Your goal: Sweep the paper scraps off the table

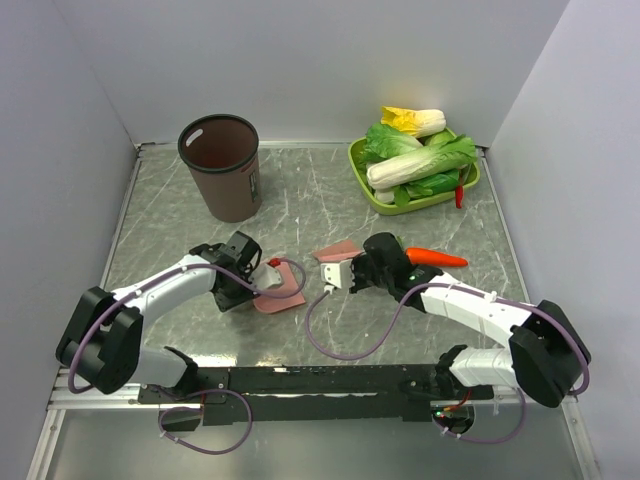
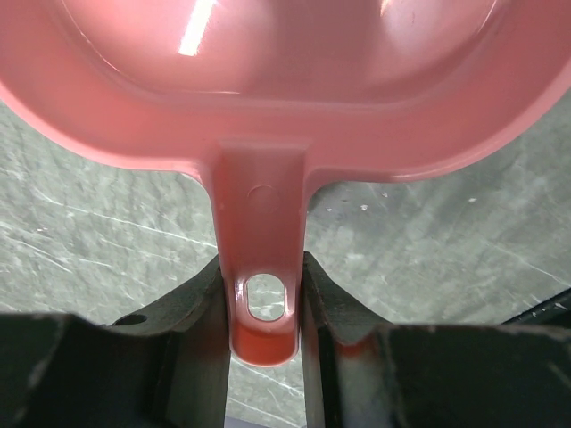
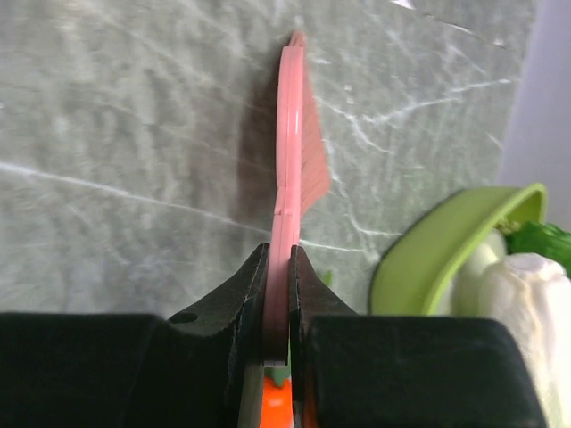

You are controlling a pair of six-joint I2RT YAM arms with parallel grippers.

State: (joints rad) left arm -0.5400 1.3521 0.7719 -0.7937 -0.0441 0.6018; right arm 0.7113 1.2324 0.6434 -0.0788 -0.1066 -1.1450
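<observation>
My left gripper should release the pink dustpan (image 1: 282, 297) now. The dustpan is low over flat, open marble, so it would land.
My left gripper (image 1: 254, 287) is shut on the handle of a pink dustpan (image 1: 282, 297) that lies low over the grey marble table (image 1: 330, 190). In the left wrist view the jaws (image 2: 265, 299) pinch the handle, and the dustpan's pan (image 2: 285, 89) fills the top. One small red paper scrap (image 1: 273, 262) shows at the dustpan's far rim; other scraps are hidden or out of view. My right gripper (image 1: 352, 268) is shut on a pink brush (image 1: 335, 250), right of the dustpan. In the right wrist view the brush (image 3: 290, 134) stands edge-on between the fingers (image 3: 278, 267).
A brown waste bin (image 1: 222, 165) stands at the back left. A green tray (image 1: 358, 160) with cabbages sits at the back right, also in the right wrist view (image 3: 446, 241). An orange carrot (image 1: 436, 258) lies beside the right arm; a red chili (image 1: 459, 195) lies by the tray.
</observation>
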